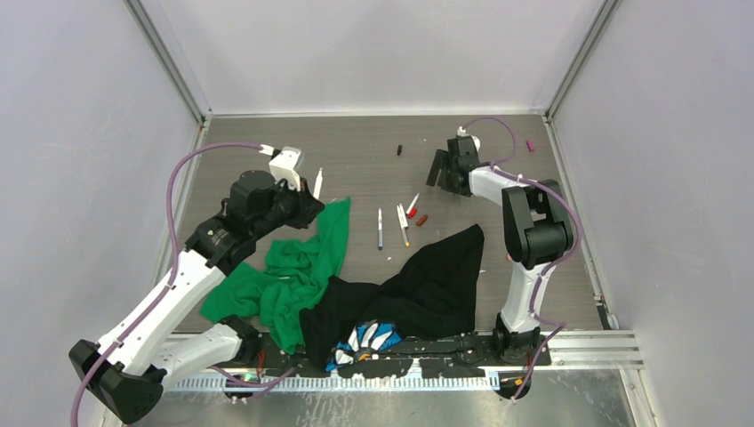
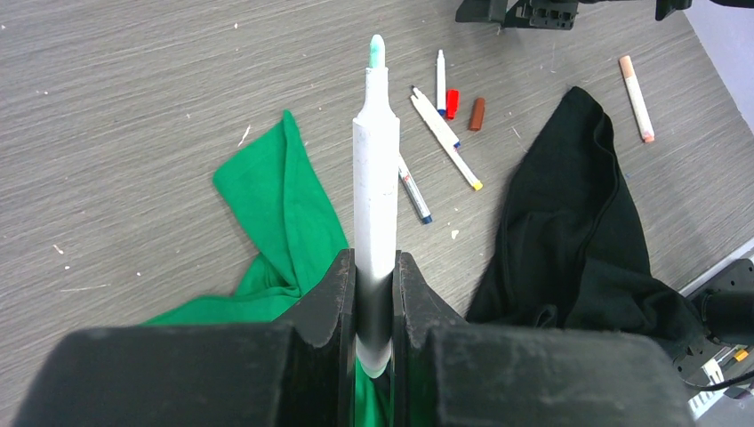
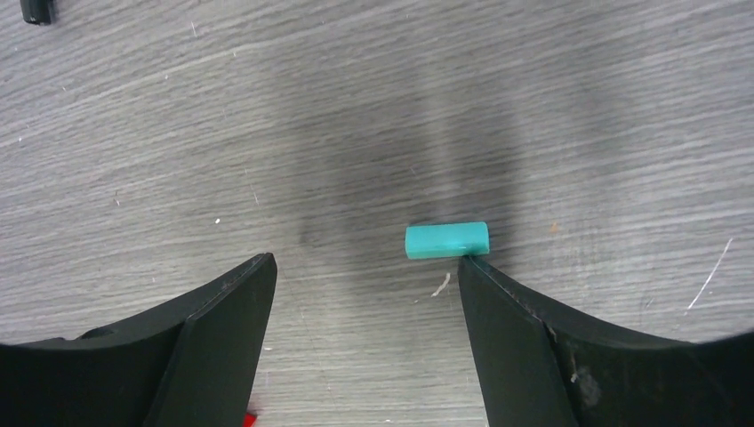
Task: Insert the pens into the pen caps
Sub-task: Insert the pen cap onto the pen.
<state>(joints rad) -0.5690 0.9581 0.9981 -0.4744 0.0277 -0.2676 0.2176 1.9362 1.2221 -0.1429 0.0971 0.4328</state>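
My right gripper next has to grab the teal cap across its long sides, leaving its open end free for the teal-tipped pen.
My left gripper [image 2: 375, 267] is shut on a white pen [image 2: 376, 160] with an uncapped teal tip, held above the table near the green cloth; it also shows in the top view [image 1: 317, 182]. My right gripper [image 3: 364, 260] is open, low over the table at the far right [image 1: 447, 176]. A teal cap [image 3: 446, 240] lies flat just beyond my right fingertip [image 3: 471, 267], touching or nearly touching it. Four more pens [image 1: 380, 227] [image 1: 403, 222] [image 1: 412, 203] lie mid-table with a red cap [image 2: 452, 102] and a brown cap [image 1: 421, 220].
A black cap [image 1: 400, 149] lies far centre and a magenta cap [image 1: 531, 145] by the far right wall. A green cloth [image 1: 293, 267] and a black cloth [image 1: 427, 285] cover the near middle. An orange-ended pen [image 2: 637, 86] lies past the black cloth.
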